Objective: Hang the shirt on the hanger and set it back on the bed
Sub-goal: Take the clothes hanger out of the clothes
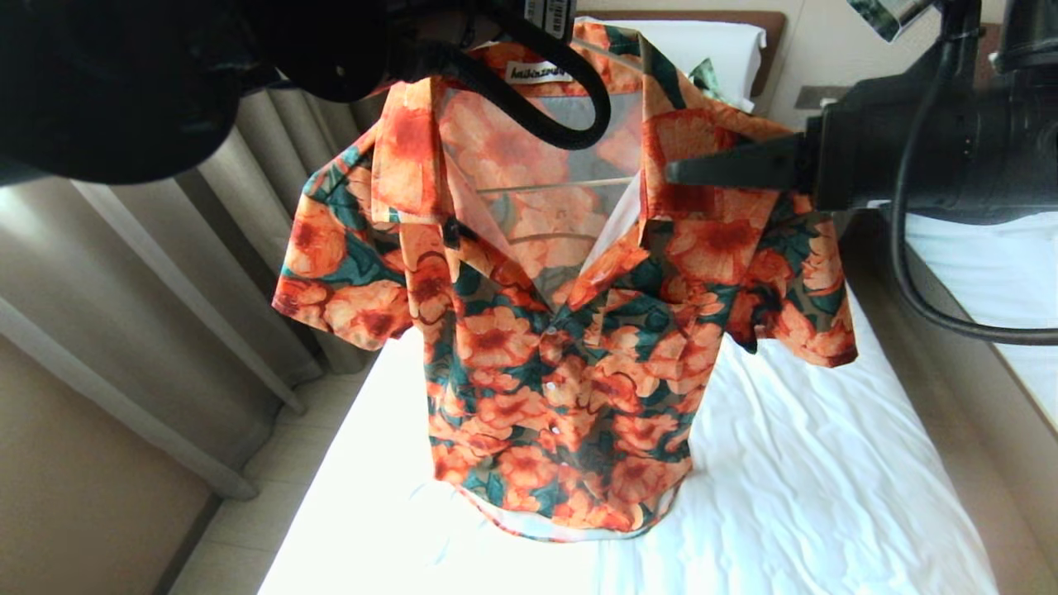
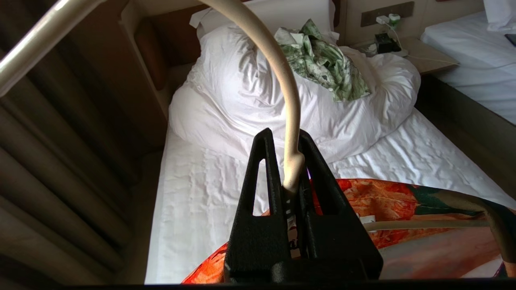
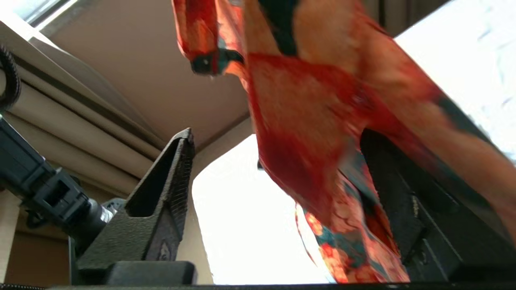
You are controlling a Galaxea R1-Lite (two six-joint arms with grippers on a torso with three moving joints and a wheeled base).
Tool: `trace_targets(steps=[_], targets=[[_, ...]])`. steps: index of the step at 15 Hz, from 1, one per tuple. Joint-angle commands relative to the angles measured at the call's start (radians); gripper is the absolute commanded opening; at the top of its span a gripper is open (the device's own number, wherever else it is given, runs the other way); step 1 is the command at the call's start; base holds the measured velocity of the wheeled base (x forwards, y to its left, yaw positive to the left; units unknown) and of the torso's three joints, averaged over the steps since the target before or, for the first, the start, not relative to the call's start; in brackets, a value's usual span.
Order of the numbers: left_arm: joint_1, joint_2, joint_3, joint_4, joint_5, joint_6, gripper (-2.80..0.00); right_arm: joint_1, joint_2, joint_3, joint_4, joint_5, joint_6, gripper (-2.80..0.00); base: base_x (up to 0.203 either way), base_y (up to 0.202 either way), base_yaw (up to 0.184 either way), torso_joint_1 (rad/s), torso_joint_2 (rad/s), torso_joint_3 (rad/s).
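I will grip the shirt's collar flap (image 1: 684, 164) with my right gripper next, because the collar flap hangs loose and stands off the shirt's shoulder cloth.
The shirt (image 1: 570, 330), orange flowers on dark green, hangs in the air over the bed (image 1: 826, 496) with its collar spread. It rides on the hanger (image 2: 282, 80), whose cream hook curves upward. My left gripper (image 2: 292, 177) is shut on the hanger's neck just above the collar; in the head view it sits at the top (image 1: 463, 33). At the shirt's right shoulder my right gripper (image 1: 686, 169) stands open. In the right wrist view its fingers (image 3: 177, 181) are wide apart, and loose shirt cloth (image 3: 306, 133) hangs between them, against the far finger.
A bunched white duvet (image 2: 250, 88) with a green-and-white leaf-print garment (image 2: 322, 64) lies at the head of the bed. Curtains (image 1: 124, 289) hang along the left side. A second bed (image 1: 992, 273) and a nightstand (image 2: 423, 56) are on the right.
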Motion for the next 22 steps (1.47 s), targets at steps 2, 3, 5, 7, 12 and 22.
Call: trace_targets(steps=[2,3,5,7,12,22], targets=[[0.0,0.006,0.0,-0.005,0.001,0.003,-2.8,0.064,0.026,-0.002,-0.013,-0.032,0.008,0.0,0.0,0.0,0.0,0.0,0.0,0.0],[0.0,0.01,0.0,-0.015,0.001,0.003,-2.8,0.075,0.036,-0.013,-0.014,-0.047,0.008,0.0,0.0,0.0,0.0,0.0,0.0,0.0],[0.0,0.011,0.0,-0.02,0.001,0.003,-2.8,0.089,0.051,-0.02,-0.016,-0.093,0.008,0.0,0.0,0.0,0.0,0.0,0.0,0.0],[0.0,0.011,0.0,-0.02,0.001,0.003,-2.8,0.097,0.059,-0.021,-0.029,-0.11,0.016,-2.8,0.0,0.0,0.0,0.0,0.0,0.0],[-0.004,0.011,0.0,-0.02,0.004,0.003,-2.8,0.095,0.025,-0.008,-0.025,-0.125,0.062,-2.8,0.0,0.0,0.0,0.0,0.0,0.0],[-0.008,-0.028,0.115,-0.006,0.044,0.003,-2.8,-0.209,-0.184,0.136,0.05,-0.054,0.009,-2.8,0.0,0.0,0.0,0.0,0.0,0.0]])
